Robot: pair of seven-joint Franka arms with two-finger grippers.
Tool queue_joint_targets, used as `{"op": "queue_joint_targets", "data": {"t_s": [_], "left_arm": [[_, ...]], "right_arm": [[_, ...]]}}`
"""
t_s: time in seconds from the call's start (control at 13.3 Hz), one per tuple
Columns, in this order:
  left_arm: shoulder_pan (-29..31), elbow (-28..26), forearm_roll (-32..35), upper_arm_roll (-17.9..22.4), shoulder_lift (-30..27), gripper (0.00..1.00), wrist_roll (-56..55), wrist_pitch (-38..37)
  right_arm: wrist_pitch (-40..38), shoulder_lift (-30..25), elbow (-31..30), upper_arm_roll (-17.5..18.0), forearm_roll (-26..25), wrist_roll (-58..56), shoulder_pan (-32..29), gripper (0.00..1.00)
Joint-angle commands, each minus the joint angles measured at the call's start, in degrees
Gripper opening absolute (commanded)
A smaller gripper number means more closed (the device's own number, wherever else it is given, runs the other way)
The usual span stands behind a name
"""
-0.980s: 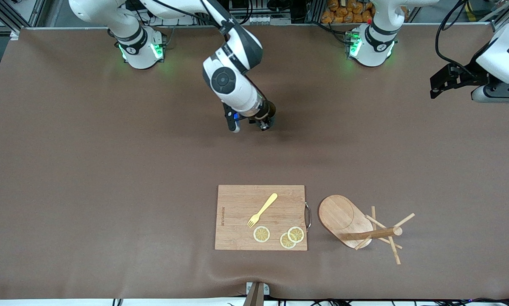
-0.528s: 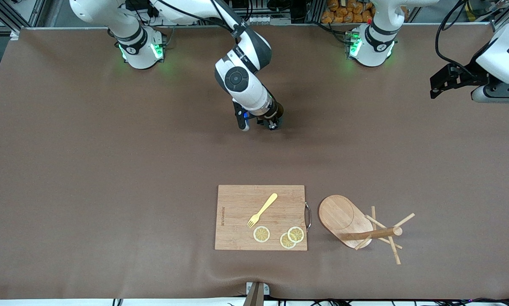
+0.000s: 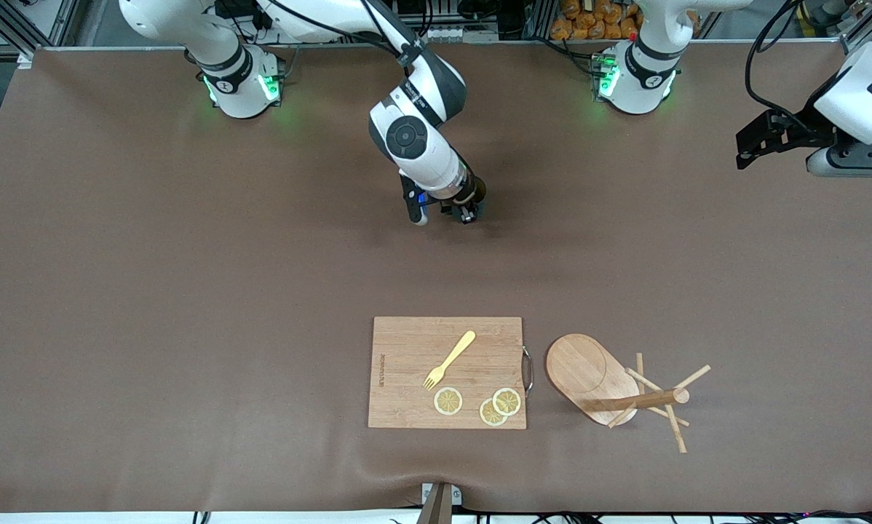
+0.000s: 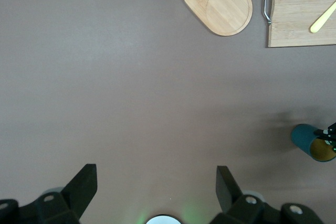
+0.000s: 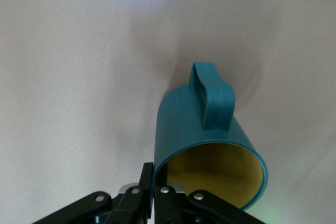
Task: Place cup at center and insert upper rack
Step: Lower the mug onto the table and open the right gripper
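The robot's right gripper is ready to open, as the teal cup's lower end [image 5: 170,99] meets the cup's shadow on the tabletop.
The teal cup [image 5: 210,135], yellowish inside, hangs tilted from its rim in my right gripper [image 5: 156,176], which is shut on the cup wall beside the handle. In the front view that gripper [image 3: 467,213] and cup [image 3: 477,191] are over the middle of the table, between the arm bases and the cutting board. The left wrist view also shows the cup [image 4: 311,141]. The upper rack [image 3: 611,386], a wooden mug tree, stands upright beside the board; its oval base [image 4: 218,3] is flat on the table. My left gripper [image 3: 747,149] waits open over the left arm's end of the table, fingers [image 4: 79,187] wide apart.
A rectangular wooden cutting board [image 3: 407,349] with a metal handle lies near the front edge. It carries a yellow fork [image 3: 449,359] and three lemon slices [image 3: 448,401]. A brown mat [image 3: 188,291] covers the table.
My right arm carried the cup a little toward the left arm's end of the table, then nearly stopped. The left arm, the rack and the board stayed put.
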Motion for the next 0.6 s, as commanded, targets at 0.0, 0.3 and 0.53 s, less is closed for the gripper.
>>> {"op": "queue_joint_targets", "data": {"t_s": [0.0, 0.3, 0.53], "left_arm": [[0.2, 0.3, 0.4, -0.1, 0.1, 1.0, 0.8, -0.5], [0.2, 0.3, 0.3, -0.1, 0.1, 1.0, 0.8, -0.5], [0.2, 0.3, 0.4, -0.1, 0.2, 1.0, 0.8, -0.5]], "right_arm": [[-0.4, 0.7, 1.2, -0.8, 1.3, 0.8, 1.0, 0.21], [-6.0, 0.3, 3.6, -0.9, 0.9, 0.8, 0.3, 0.97], [-9.9, -0.3, 5.2, -1.2, 0.8, 0.9, 0.0, 1.0]]}}
